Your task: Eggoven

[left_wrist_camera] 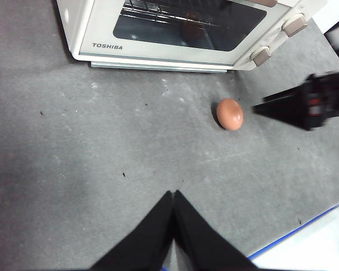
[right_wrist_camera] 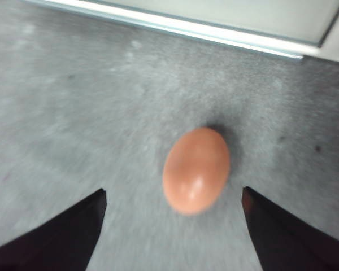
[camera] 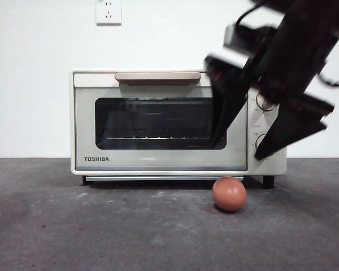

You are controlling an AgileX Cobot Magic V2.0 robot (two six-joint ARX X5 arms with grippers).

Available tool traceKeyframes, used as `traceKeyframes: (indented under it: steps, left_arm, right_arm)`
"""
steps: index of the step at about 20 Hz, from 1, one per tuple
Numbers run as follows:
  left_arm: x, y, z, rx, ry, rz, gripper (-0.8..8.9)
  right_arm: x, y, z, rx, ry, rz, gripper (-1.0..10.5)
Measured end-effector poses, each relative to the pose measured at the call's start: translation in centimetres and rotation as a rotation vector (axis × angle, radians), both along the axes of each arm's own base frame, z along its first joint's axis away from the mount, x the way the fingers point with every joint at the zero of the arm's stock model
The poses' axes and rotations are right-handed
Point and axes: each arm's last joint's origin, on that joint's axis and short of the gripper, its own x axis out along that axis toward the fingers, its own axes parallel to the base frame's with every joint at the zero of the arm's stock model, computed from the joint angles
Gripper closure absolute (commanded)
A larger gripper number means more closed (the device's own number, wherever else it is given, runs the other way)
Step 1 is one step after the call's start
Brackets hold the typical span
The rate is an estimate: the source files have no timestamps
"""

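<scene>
The reddish-brown egg slopes away toward its rounded ends, so next I will use my right gripper to grab the facing sides of its middle [camera: 229, 193] [right_wrist_camera: 196, 171].
A reddish-brown egg [camera: 229, 193] lies on the grey table just in front of the oven's right end. The cream TOSHIBA oven [camera: 158, 164] stands behind it with its glass door closed. My right gripper [camera: 237, 151] hangs open above the egg, tilted, in front of the oven's knobs. In the right wrist view the egg [right_wrist_camera: 196, 170] sits between and just beyond the two spread jaws of that gripper [right_wrist_camera: 173, 192]. My left gripper [left_wrist_camera: 173, 195] is shut and empty, well back from the egg [left_wrist_camera: 230, 114] and the oven [left_wrist_camera: 158, 53].
The oven's tan handle [camera: 157, 76] runs along the top of the door, and two knobs [camera: 264, 101] sit on its right panel. A wall socket [camera: 108, 11] is above. A white sheet with a blue edge [left_wrist_camera: 311, 248] lies near the left arm.
</scene>
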Motion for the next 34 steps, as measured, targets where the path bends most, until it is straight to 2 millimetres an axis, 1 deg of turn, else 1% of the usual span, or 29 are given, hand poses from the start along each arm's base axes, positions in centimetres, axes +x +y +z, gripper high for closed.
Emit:
traceKeyframes:
  steps: [4, 7, 10, 14, 16, 24, 28, 30, 32, 34]
  left_arm:
    - [0.0, 0.0, 0.0, 0.0, 0.0, 0.0, 8.07]
    - [0.0, 0.0, 0.0, 0.0, 0.001, 0.0, 8.06]
    - [0.0, 0.0, 0.0, 0.0, 0.001, -0.001, 8.06]
    - [0.0, 0.0, 0.0, 0.0, 0.0, -0.001, 8.06]
    - [0.0, 0.0, 0.0, 0.0, 0.0, -0.001, 8.06]
    - [0.0, 0.0, 0.0, 0.0, 0.0, -0.001, 8.06]
    - [0.1, 0.0, 0.1, 0.0, -0.007, -0.001, 8.06]
    - [0.6, 0.0, 0.2, -0.001, -0.028, 0.0, 8.06]
    - [1.3, 0.0, 0.5, -0.006, -0.053, 0.001, 8.06]
    - [2.3, -0.2, 0.6, -0.015, -0.065, -0.011, 8.06]
  right_arm:
    - [1.3, 1.1, -2.5, -0.037, 0.017, -0.041, 5.7]
    - [2.0, 1.5, -3.9, -0.05, 0.029, -0.049, 5.7]
    - [2.4, 1.7, -4.6, -0.059, 0.021, -0.061, 5.7]
    - [2.6, 1.9, -5.6, -0.081, 0.044, -0.062, 6.2]
    - [2.6, 1.9, -5.6, -0.08, 0.042, -0.063, 6.6]
    - [2.6, 1.9, -5.6, -0.072, 0.049, -0.055, 9.4]
    - [2.5, 1.9, -5.4, -0.062, 0.059, -0.045, 9.4]
    - [2.2, 1.7, -4.4, -0.036, 0.051, -0.032, 9.4]
    - [1.5, 1.5, -2.4, 0.015, 0.008, -0.014, 9.4]
    - [0.5, 0.9, -0.2, 0.042, -0.029, -0.001, 9.4]
